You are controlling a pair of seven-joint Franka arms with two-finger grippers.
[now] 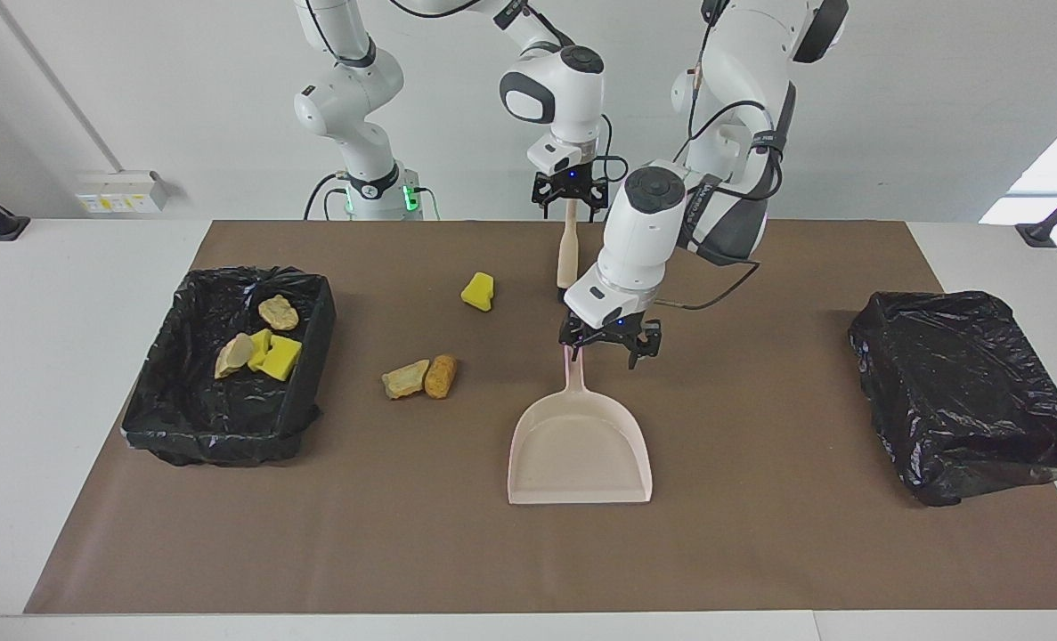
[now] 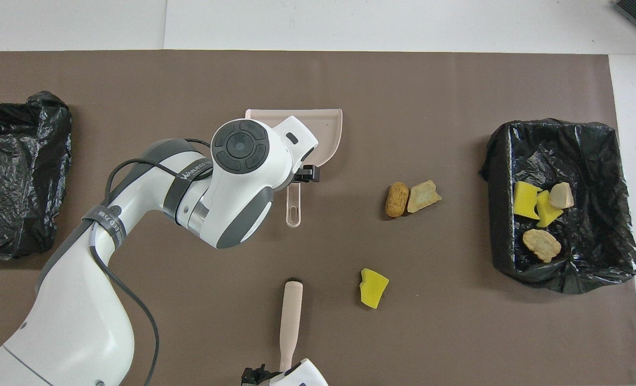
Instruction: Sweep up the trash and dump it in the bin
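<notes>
I need to grab the dustpan by its narrow handle [image 2: 293, 200] with my left gripper next, because the dustpan's broad scoop [image 2: 322, 131] is far wider than the fingers.
The pink dustpan [image 1: 579, 445] [image 2: 326, 134] lies flat mid-table, handle toward the robots. My left gripper [image 1: 606, 349] hangs open just over that handle, holding nothing. A pale brush [image 1: 567, 249] [image 2: 291, 316] rests at a slant nearer the robots. My right gripper [image 1: 568, 191] is at its top end, a finger on each side of the handle. Loose trash lies toward the right arm's end: a yellow sponge piece [image 1: 477, 292] [image 2: 373, 288] and two tan chunks [image 1: 406, 379] [image 2: 424, 196] side by side. The black-lined bin [image 1: 310, 374] [image 2: 492, 171] holds several more pieces.
A second box wrapped in a black bag [image 1: 964, 392] [image 2: 17, 171] sits at the left arm's end of the table. A brown mat [image 1: 760, 552] covers most of the tabletop. The left arm's wrist hides part of the dustpan in the overhead view.
</notes>
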